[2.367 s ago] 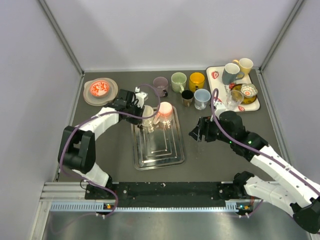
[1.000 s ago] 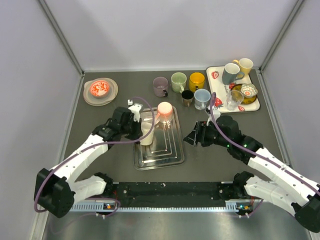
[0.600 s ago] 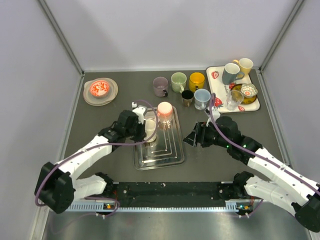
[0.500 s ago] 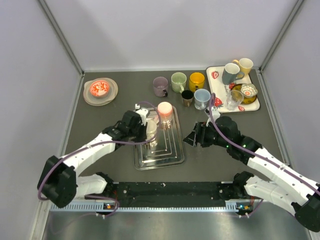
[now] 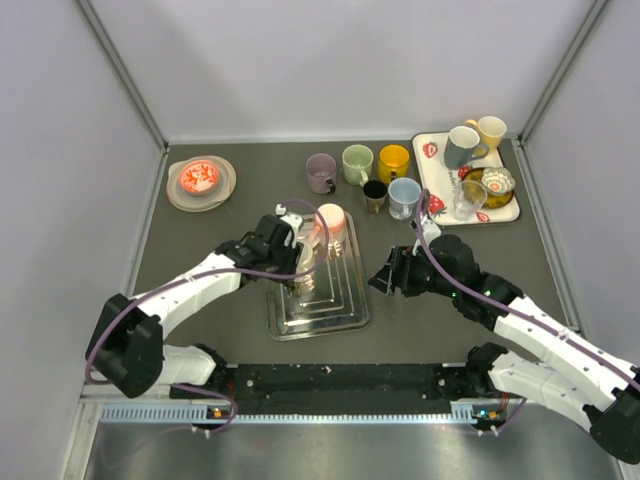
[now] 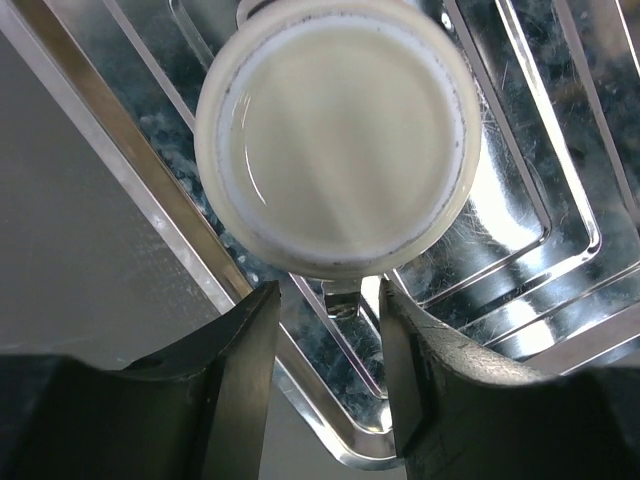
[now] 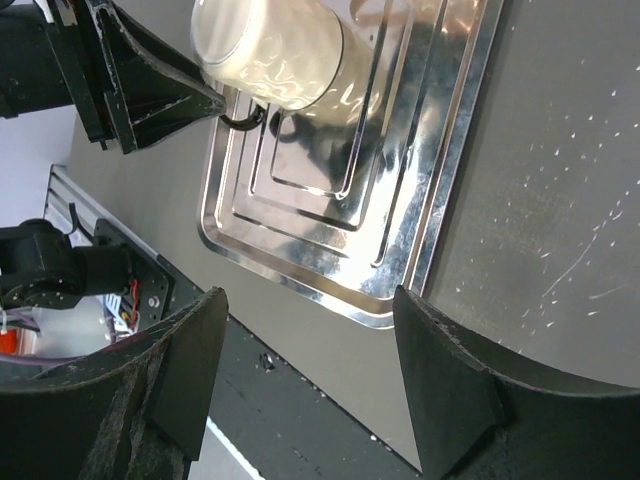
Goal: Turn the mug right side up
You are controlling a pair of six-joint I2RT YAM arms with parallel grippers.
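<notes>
Next, my left gripper grabs the mug's handle near the mug's base. This leaves the mug's rim end free for my right gripper to turn the mug upright.
A cream mug (image 5: 328,225) stands upside down on the left side of the metal tray (image 5: 320,310), near its middle. In the left wrist view its round base (image 6: 338,135) faces the camera, with the small handle (image 6: 347,297) toward me. My left gripper (image 6: 325,295) is open, its jaws on either side of the handle and not touching it. In the top view the left gripper (image 5: 308,250) is just left of the mug. My right gripper (image 5: 383,275) is open and empty over the table, right of the tray. The right wrist view shows the mug (image 7: 275,50) and the left gripper's fingers (image 7: 160,95).
A row of upright mugs stands at the back: purple (image 5: 321,170), green (image 5: 357,162), yellow (image 5: 393,160), a small dark one (image 5: 375,193) and a blue one (image 5: 405,195). A white tray (image 5: 503,212) with several cups is back right. A plate with a red bowl (image 5: 200,180) is back left.
My left gripper has moved right along the tray's left side, up to the mug's handle. The right arm has barely moved. The mug has stayed upside down.
</notes>
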